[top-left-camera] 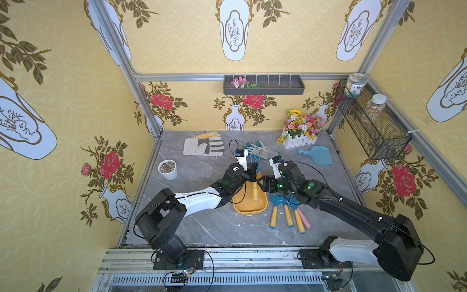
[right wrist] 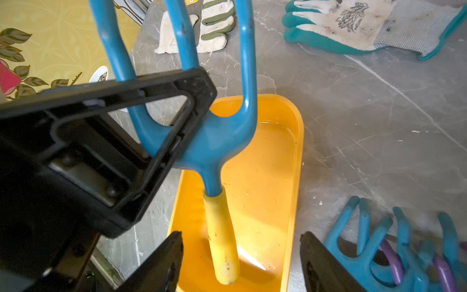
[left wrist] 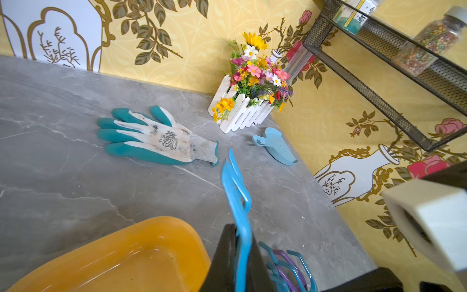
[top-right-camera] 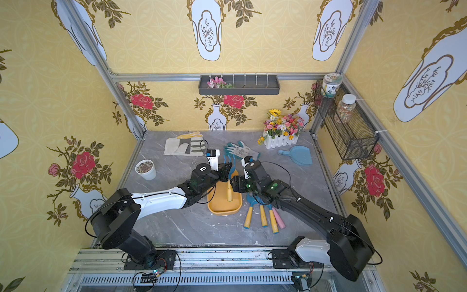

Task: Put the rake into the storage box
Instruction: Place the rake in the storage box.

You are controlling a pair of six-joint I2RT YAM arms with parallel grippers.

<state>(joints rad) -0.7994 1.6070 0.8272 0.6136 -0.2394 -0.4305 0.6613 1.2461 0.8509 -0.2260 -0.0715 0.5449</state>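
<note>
My left gripper holds the rake and needs to lower it about 13 cm before letting go, so that the rake's head is inside the storage box, because the rake's blue prongs still stick up past the storage box's far rim [left wrist: 170,222].
The rake [top-left-camera: 255,192] has a blue pronged head and a yellow handle. It hangs tilted over the storage box [top-left-camera: 250,211], a shallow yellow-orange tray, with the handle's end low inside the tray [right wrist: 298,151]. My left gripper [top-left-camera: 254,172] is shut on the blue head; in the left wrist view the prongs [left wrist: 240,202] rise from between its shut fingers [left wrist: 222,252]. My right gripper [right wrist: 241,236] is open, one finger on each side of the handle's end [right wrist: 223,252], touching neither side. Both top views show the two grippers meeting over the tray's far end [top-right-camera: 223,209].
Several more hand tools [top-left-camera: 285,209] with yellow and pink handles lie just right of the tray. A teal glove [top-left-camera: 262,150], a work glove [top-left-camera: 204,146], a white pot [top-left-camera: 168,169], a flower box [top-left-camera: 300,131] and a blue dustpan [top-left-camera: 318,155] lie further back.
</note>
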